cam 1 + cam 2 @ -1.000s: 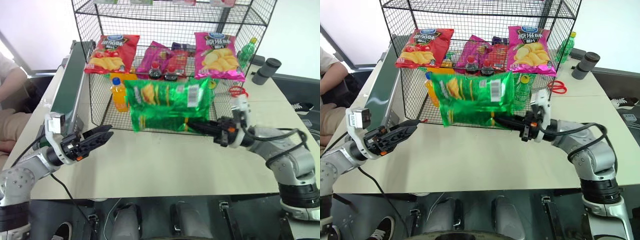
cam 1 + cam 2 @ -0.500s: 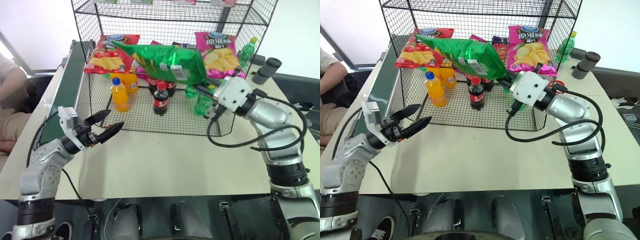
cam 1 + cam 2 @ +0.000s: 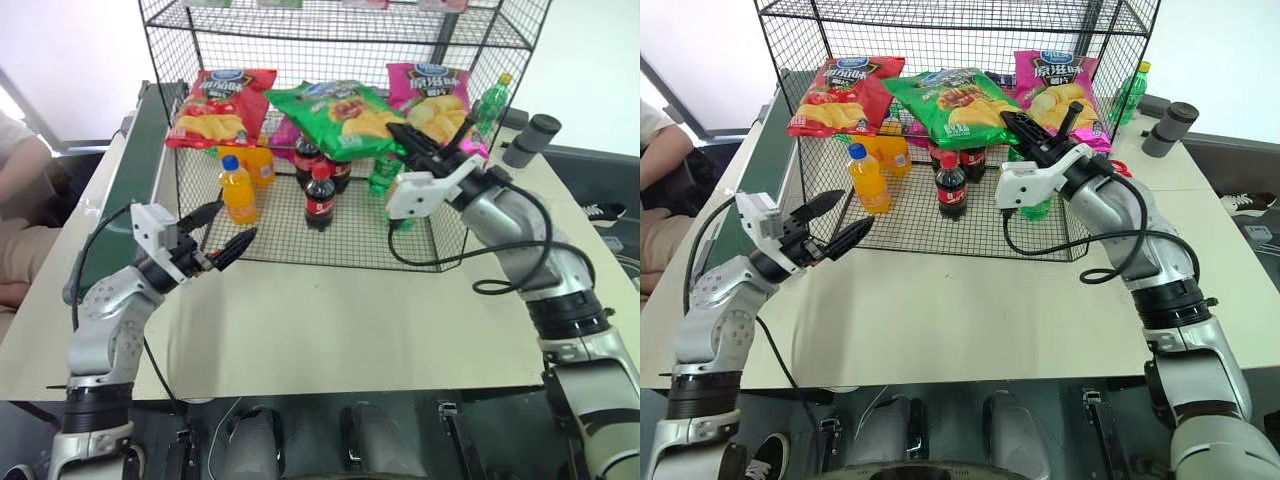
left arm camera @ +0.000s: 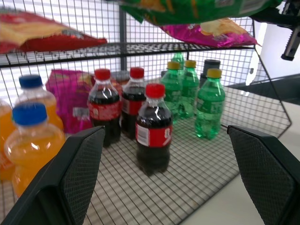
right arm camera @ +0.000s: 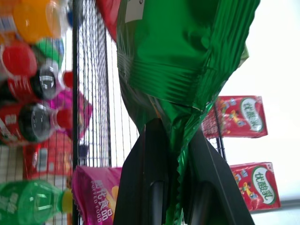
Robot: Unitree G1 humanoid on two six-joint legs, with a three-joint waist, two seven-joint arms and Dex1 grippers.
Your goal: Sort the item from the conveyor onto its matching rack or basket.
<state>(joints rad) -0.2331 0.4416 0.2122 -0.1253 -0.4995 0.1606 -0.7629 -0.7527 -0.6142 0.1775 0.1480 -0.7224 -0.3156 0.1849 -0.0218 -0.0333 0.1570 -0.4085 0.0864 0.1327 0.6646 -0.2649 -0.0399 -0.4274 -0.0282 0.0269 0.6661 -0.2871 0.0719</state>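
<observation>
The green crisp bag [image 3: 335,118] hangs tilted and has yet to touch the middle shelf's wire edge. The robot's right gripper needs to bring the bag about 6 cm across, toward the red crisp bag, and about 2 cm down before letting it go.
The green crisp bag [image 3: 335,118] is held face up at the rack's [image 3: 168,150] middle tier, between a red crisp bag [image 3: 218,105] and a pink crisp bag [image 3: 432,90]. My right gripper [image 3: 400,132] is shut on the green bag's near seam, and the right wrist view shows the pinched foil [image 5: 180,140]. Whether the bag rests on the shelf I cannot tell. My left gripper [image 3: 225,228] stands open and empty in front of the rack's lower left corner. The conveyor [image 3: 135,170] with its dark green belt runs along the left of the rack.
On the rack's bottom tier stand orange bottles [image 3: 237,188], cola bottles [image 3: 318,197] and green bottles [image 4: 207,110]. A green bottle [image 3: 490,100] and grey cylinders [image 3: 528,138] sit on the table at the back right. A person [image 3: 20,200] sits at the far left.
My right gripper has lifted the green bag from in front of the bottom tier up to the middle tier and rolled it face up. My left gripper moved closer to the rack.
</observation>
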